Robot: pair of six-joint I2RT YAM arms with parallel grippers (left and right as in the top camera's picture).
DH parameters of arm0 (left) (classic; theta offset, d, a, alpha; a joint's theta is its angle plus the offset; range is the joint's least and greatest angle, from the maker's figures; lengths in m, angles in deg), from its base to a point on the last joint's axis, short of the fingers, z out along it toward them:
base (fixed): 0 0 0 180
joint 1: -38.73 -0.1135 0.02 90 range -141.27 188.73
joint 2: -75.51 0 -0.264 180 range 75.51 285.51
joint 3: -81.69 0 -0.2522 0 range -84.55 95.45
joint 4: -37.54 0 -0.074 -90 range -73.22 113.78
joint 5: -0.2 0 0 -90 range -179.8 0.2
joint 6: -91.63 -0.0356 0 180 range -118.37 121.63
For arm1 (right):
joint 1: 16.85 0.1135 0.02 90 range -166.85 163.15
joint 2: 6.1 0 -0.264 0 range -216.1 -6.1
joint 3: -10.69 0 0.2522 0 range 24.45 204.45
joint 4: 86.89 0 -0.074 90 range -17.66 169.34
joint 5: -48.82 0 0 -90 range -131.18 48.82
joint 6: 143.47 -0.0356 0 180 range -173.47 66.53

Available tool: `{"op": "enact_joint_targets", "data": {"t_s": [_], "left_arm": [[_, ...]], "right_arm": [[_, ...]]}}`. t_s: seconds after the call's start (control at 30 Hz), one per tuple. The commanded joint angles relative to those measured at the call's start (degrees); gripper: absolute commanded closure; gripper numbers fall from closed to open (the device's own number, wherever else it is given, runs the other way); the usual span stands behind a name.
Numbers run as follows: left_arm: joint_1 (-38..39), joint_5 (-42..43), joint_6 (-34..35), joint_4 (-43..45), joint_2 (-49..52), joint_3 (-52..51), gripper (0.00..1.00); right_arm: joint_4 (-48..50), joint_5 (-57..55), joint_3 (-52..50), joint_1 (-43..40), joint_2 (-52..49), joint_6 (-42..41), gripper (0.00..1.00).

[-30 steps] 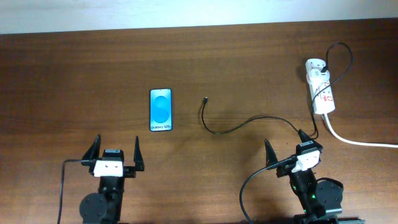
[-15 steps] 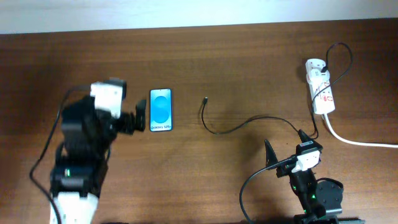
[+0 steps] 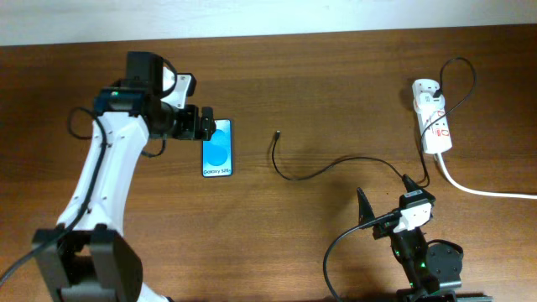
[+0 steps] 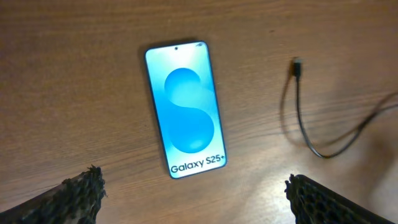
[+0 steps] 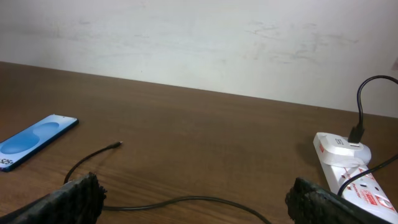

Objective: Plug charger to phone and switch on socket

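My left gripper is going to hand the phone over to my right gripper, so it will grab the phone across its long sides near the middle and leave the phone's lettered end free.
The phone lies flat, blue screen up, left of the table's middle. My left gripper is open and empty, hovering over its far end. In the left wrist view the phone lies between and ahead of the open fingers. The charger cable curves across the wood, its plug tip lying free right of the phone; it also shows in the left wrist view. The socket is at the far right. My right gripper is open and empty near the front, with the cable lying ahead of its fingers.
The socket's thick white cord runs off the right edge. The charger's black lead loops above the socket. In the right wrist view the socket is at the right, the phone at the left, and a pale wall lies behind.
My left arm has swung up from its rest at the front left and reached out over the phone. The right arm, phone, cable and socket have not moved.
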Motion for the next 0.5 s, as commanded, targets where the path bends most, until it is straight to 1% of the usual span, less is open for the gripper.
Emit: {"op": "enact_joint_targets", "data": {"t_s": [0.0, 0.1, 0.2, 0.3, 0.37, 0.47], "left_arm": [[1.9, -5.0, 3.8, 0.7, 5.2, 0.5, 0.01], [4.3, -9.3, 5.9, 3.3, 8.9, 0.5, 0.01], [6.1, -9.6, 5.8, 6.8, 11.3, 0.5, 0.01], [7.2, -10.2, 6.7, 7.7, 14.6, 0.5, 0.01], [8.3, -14.6, 10.2, 7.7, 17.3, 0.5, 0.01], [8.5, -14.4, 11.8, 8.8, 18.8, 0.5, 0.01]], "right_arm": [[-0.3, -0.3, -0.3, 0.4, 0.4, -0.7, 0.01], [-0.3, -0.3, -0.3, 0.4, 0.4, -0.7, 0.02], [-0.3, -0.3, -0.3, 0.4, 0.4, -0.7, 0.02], [-0.3, -0.3, -0.3, 0.4, 0.4, -0.7, 0.02], [-0.3, -0.3, -0.3, 0.4, 0.4, -0.7, 0.02], [-0.3, -0.3, -0.3, 0.4, 0.4, -0.7, 0.02]]}}
